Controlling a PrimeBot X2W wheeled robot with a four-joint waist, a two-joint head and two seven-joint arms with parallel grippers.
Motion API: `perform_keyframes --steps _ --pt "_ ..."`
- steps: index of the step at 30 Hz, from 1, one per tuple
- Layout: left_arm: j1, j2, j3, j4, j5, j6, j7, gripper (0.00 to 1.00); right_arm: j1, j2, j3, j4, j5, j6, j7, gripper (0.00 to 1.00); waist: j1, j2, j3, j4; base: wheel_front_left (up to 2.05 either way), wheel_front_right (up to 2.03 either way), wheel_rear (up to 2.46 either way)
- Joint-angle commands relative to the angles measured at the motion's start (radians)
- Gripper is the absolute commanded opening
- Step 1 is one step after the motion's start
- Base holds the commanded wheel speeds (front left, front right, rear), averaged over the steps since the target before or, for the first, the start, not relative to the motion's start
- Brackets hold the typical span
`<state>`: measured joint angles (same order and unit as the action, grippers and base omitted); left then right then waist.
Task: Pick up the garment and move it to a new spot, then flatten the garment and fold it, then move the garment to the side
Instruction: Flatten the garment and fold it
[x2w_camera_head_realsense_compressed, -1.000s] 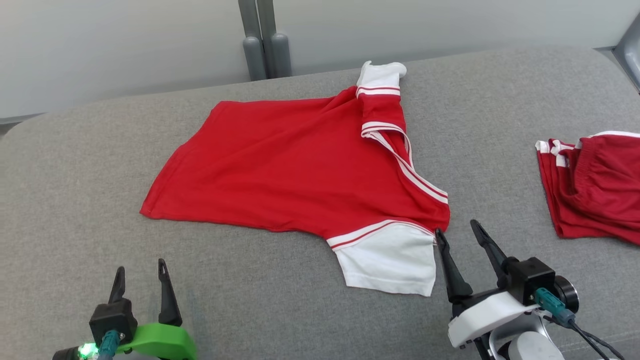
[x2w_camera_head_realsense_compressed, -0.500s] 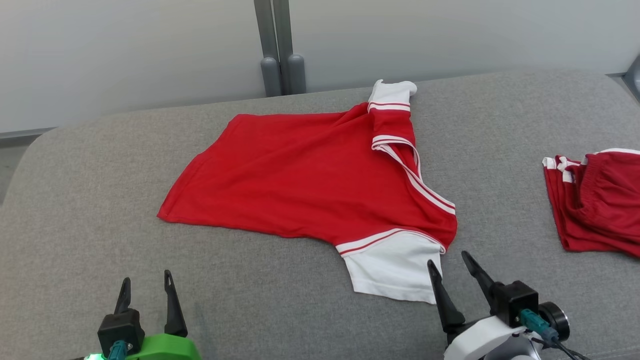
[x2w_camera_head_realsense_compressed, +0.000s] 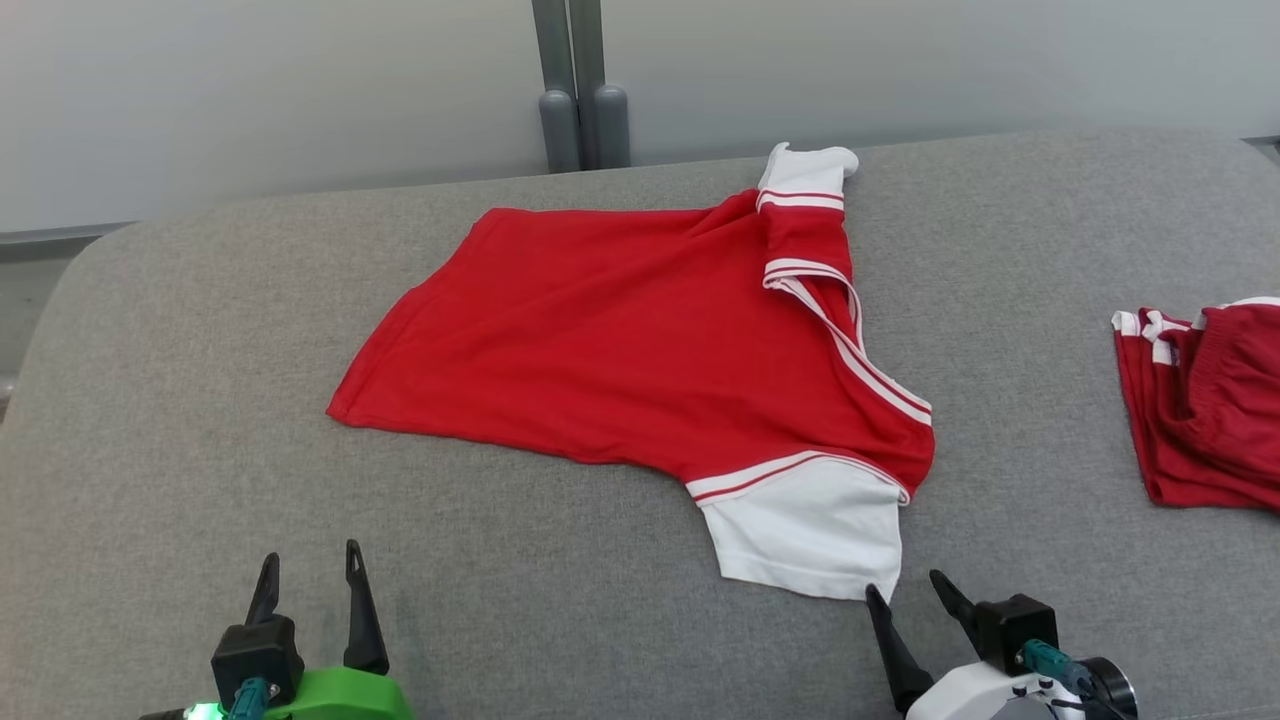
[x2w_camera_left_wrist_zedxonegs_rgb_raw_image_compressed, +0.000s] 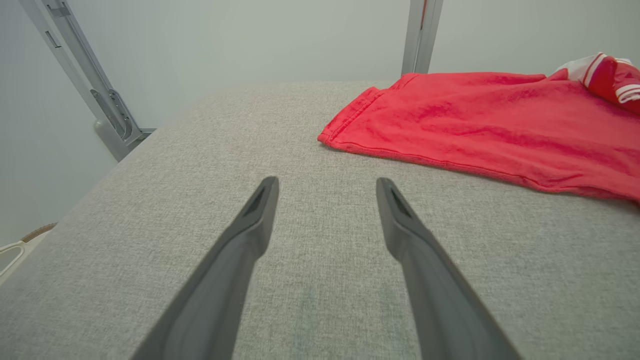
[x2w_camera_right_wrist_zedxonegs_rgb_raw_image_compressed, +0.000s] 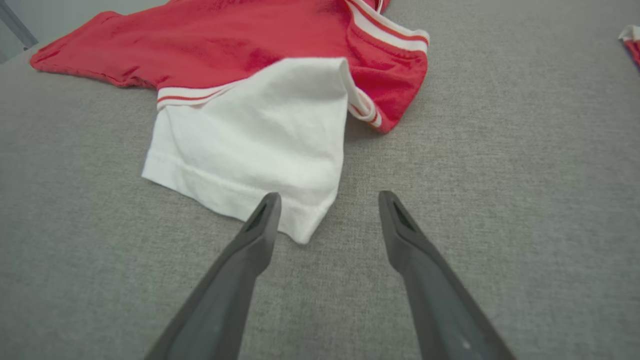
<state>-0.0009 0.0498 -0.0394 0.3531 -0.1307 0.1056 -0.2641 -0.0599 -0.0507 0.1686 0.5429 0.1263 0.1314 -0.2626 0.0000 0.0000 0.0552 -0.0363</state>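
The right gripper pinches the white sleeve's hem corner (x2w_camera_head_realsense_compressed: 882, 581) next, where the loose cloth juts out, since the shirt's red body (x2w_camera_head_realsense_compressed: 624, 324) lies flat.
The garment (x2w_camera_head_realsense_compressed: 640, 350) is a red shirt with white sleeves and white stripes, spread over the middle of the grey cushion (x2w_camera_head_realsense_compressed: 150, 400). Its near white sleeve (x2w_camera_head_realsense_compressed: 810, 530) points toward me; the far sleeve is bunched at the back. My right gripper (x2w_camera_head_realsense_compressed: 905, 585) stands open just below that sleeve's corner, and in the right wrist view the sleeve (x2w_camera_right_wrist_zedxonegs_rgb_raw_image_compressed: 250, 145) lies right in front of the right gripper (x2w_camera_right_wrist_zedxonegs_rgb_raw_image_compressed: 327, 200). My left gripper (x2w_camera_head_realsense_compressed: 310, 562) is open at the lower left, well short of the shirt's hem (x2w_camera_left_wrist_zedxonegs_rgb_raw_image_compressed: 350, 140), with my left gripper (x2w_camera_left_wrist_zedxonegs_rgb_raw_image_compressed: 325, 185) empty over bare fabric.
A second red garment (x2w_camera_head_realsense_compressed: 1210, 400) with white trim lies bunched at the right edge. A grey metal post (x2w_camera_head_realsense_compressed: 580, 90) rises behind the cushion against a pale wall. The cushion's left edge curves down, and another metal frame (x2w_camera_left_wrist_zedxonegs_rgb_raw_image_compressed: 100, 95) stands beyond it.
The camera has shifted, so the whole scene sits further right and the grippers lower. My right gripper has lowered toward the cushion near the white sleeve's corner.
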Motion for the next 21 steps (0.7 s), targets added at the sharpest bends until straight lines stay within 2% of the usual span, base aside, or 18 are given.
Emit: perform_keyframes --steps 1,2,3,6,7,21 --pt "-0.016 0.002 -0.002 0.001 0.001 -0.003 0.001 1.0 -0.016 -0.001 0.0 0.022 0.007 -0.002 -0.003 1.0 0.0 0.0 0.002 0.005 0.0 0.0 0.0" --pt "-0.017 0.002 -0.003 0.001 0.002 -0.004 0.001 1.0 -0.026 -0.001 0.006 0.038 0.006 -0.002 -0.003 0.97 0.0 0.0 0.004 0.007 0.0 0.0 0.0" --pt "-0.019 0.002 -0.004 0.002 0.001 -0.005 0.001 1.0 -0.032 -0.001 0.011 0.059 0.006 -0.002 -0.003 0.74 0.0 0.0 0.007 0.011 0.0 0.0 0.0" --pt "-0.023 0.002 -0.004 0.003 -0.005 -0.005 0.001 1.0 -0.046 -0.002 0.012 0.09 0.029 -0.002 -0.003 0.16 0.0 0.0 0.014 0.016 0.0 0.0 0.0" --pt "-0.023 0.002 -0.004 0.003 -0.008 -0.004 0.001 1.0 -0.052 -0.001 0.01 0.095 0.033 -0.002 -0.003 0.0 0.0 0.0 0.018 0.017 0.0 0.0 0.0" --pt "-0.036 0.002 -0.015 0.006 -0.027 0.008 0.001 1.0 -0.055 -0.004 -0.041 0.047 0.023 -0.002 -0.003 0.0 0.0 0.0 0.032 -0.007 0.0 0.0 0.0"
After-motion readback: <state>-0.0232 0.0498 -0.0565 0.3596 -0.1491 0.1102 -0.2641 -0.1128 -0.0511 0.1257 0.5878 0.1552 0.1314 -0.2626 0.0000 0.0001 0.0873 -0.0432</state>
